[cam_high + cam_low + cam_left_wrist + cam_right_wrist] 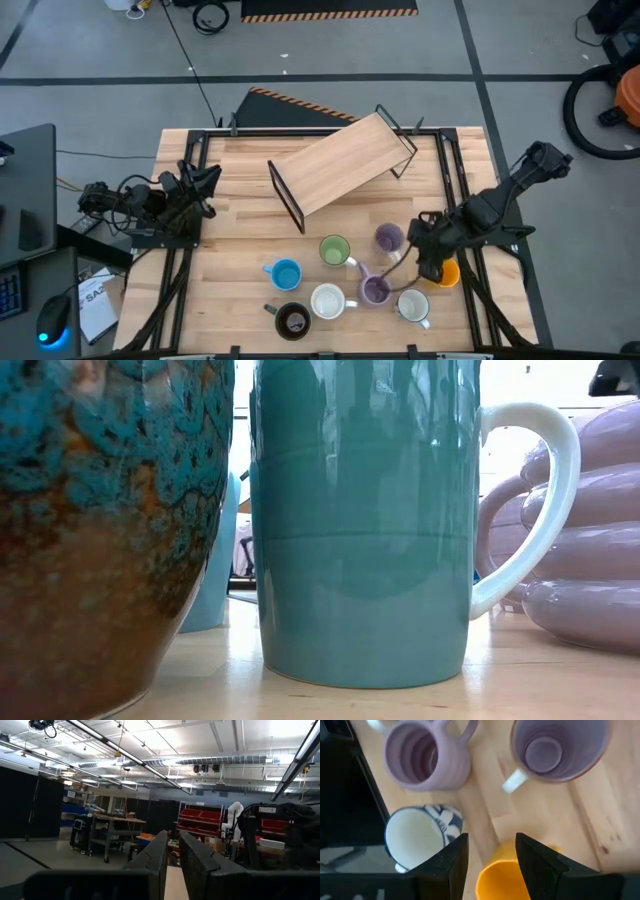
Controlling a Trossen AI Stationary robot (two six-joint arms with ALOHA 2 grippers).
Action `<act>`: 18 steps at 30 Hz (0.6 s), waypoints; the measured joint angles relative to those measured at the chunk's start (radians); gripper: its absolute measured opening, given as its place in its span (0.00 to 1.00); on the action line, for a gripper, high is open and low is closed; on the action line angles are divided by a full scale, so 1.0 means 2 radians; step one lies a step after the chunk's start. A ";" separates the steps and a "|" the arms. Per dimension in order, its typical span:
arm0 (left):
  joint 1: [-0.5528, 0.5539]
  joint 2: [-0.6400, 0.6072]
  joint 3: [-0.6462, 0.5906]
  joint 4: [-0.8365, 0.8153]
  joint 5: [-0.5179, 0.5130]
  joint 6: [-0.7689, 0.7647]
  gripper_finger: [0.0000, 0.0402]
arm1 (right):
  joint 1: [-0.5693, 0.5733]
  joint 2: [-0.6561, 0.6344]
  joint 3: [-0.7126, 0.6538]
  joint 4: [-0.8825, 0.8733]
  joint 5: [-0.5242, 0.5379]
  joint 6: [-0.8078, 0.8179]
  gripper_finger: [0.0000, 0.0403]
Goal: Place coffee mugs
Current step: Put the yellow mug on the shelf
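My right gripper grabs the orange mug by its rim (449, 275) next. Then it places the mug on the wooden shelf board (343, 168).
Eight mugs stand upright on the wooden table's near right part. They are green (334, 250), blue (286, 274), dark (292, 320), white-lined (327, 300), smooth purple (388, 238), ribbed purple (374, 290), a second white one (413, 305) and orange (448, 273). My right gripper (431, 262) hangs open well above the orange mug (502, 877), its fingers pointing down but still clear of the mug's rim. They do not touch it yet. My left gripper (207, 181) waits part open near the table's left edge, pointing level into the room (173, 855).
A wooden shelf board on black wire legs (345, 165) lies tilted across the far middle of the table. In the low view the dark glazed mug (100, 530), the teal-walled mug (360, 520) and the ribbed purple mug (590, 560) fill the foreground. Bare wood lies near left (225, 270).
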 joint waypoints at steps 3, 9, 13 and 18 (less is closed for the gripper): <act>0.000 0.000 0.000 0.000 0.000 0.000 0.14 | 0.021 0.019 0.004 -0.004 -0.026 0.022 0.42; 0.000 0.000 0.000 0.000 0.000 0.023 0.14 | 0.058 0.062 0.004 -0.027 -0.092 0.010 0.41; 0.000 0.000 0.000 0.001 0.000 0.025 0.14 | 0.072 0.089 0.004 -0.048 -0.139 0.009 0.41; 0.000 0.000 0.000 0.001 0.000 0.026 0.14 | 0.102 0.111 0.004 -0.044 -0.121 0.013 0.42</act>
